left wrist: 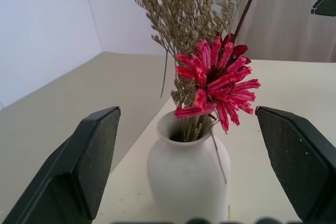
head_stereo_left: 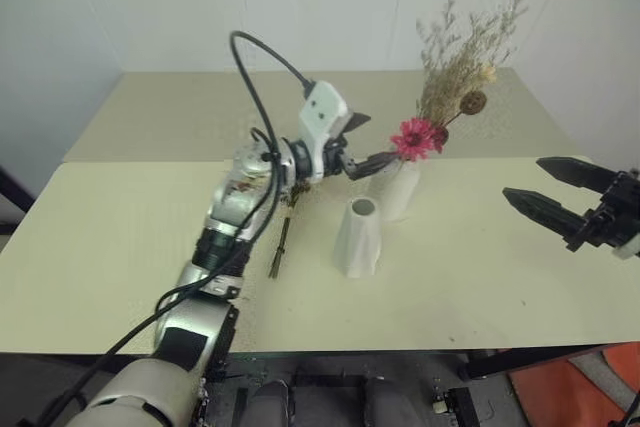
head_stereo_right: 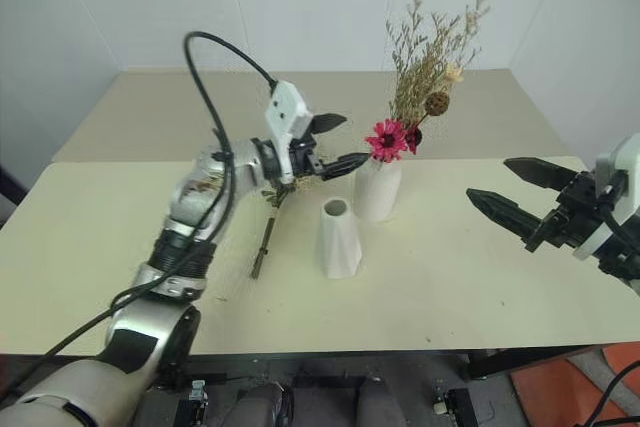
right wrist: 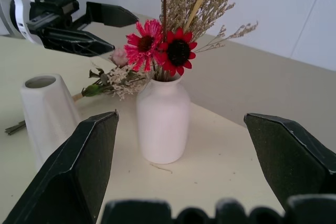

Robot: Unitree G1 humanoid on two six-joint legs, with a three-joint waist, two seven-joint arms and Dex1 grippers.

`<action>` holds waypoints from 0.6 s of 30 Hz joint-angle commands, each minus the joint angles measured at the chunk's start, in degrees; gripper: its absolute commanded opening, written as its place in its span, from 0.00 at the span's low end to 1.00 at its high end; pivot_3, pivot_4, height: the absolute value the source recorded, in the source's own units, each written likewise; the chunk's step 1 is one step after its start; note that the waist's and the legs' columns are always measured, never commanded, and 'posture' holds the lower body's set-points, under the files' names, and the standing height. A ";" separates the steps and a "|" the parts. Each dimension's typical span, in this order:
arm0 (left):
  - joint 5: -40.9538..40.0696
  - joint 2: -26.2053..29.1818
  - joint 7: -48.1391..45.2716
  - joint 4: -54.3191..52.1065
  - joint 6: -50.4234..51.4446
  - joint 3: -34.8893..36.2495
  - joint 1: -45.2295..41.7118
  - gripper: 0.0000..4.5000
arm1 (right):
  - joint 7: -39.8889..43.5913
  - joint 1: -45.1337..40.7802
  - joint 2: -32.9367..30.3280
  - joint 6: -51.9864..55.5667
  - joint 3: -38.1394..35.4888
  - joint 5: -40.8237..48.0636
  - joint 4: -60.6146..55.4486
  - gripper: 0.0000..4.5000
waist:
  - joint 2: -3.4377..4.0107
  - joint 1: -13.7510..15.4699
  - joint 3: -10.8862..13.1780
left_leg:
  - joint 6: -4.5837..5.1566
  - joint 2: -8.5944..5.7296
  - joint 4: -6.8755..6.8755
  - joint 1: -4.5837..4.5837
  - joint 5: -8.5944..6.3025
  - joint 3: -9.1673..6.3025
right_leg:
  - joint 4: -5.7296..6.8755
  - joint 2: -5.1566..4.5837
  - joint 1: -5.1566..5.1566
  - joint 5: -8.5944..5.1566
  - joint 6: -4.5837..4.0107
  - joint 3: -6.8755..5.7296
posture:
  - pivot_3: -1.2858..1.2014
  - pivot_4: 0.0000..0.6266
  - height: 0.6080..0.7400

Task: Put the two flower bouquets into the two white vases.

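Note:
Soft petals top the pale pink rose bouquet, so I should next grab its thin bundled stems just below the blooms with my left gripper.
The magenta-daisy bouquet, with beige sprigs and a brown seed pod, stands upright in the bottle-shaped white vase. My left gripper is open just left of that vase's mouth, level with the daisy and holding nothing. The cone-shaped white vase stands empty in front of the bottle vase. Behind my left arm the pale pink rose bouquet lies flat on the table, its stems pointing toward me. Off to the right, my right gripper hovers open and empty above the table.
Two beige tables meet at a seam behind the vases, with a white wall beyond. A black cable loops above my left wrist. An orange object sits on the floor past the front right table edge.

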 commanded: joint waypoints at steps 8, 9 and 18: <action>-0.90 16.18 -4.68 -8.94 13.58 0.88 1.40 1.00 | 1.48 -3.10 -0.35 -1.71 1.56 -0.58 1.22 1.00 | 0.00 0.35 0.00 | 0.00 0.00 0.00 -0.02 0.00 0.00 | -0.02 -0.02 -0.01 0.00 0.00 -0.03 | 0.52 0.24 1.00; 0.25 17.72 -3.72 -9.07 17.86 -0.19 0.87 1.00 | 1.64 -3.20 -0.33 -1.76 1.70 -0.64 1.37 1.00 | -0.02 0.33 0.02 | 0.00 0.00 0.00 -0.03 0.00 0.00 | -0.03 -0.02 -0.01 0.00 0.00 -0.04 | 0.52 0.24 1.00; 1.63 18.08 0.66 -1.73 53.02 -11.34 -12.86 1.00 | 4.09 -4.26 -0.70 -2.28 3.65 -1.27 2.44 1.00 | -0.12 0.40 0.07 | 0.00 -0.03 0.02 -0.10 0.00 -0.04 | -0.02 -0.03 -0.02 -0.23 0.38 -0.10 | 0.52 0.24 1.00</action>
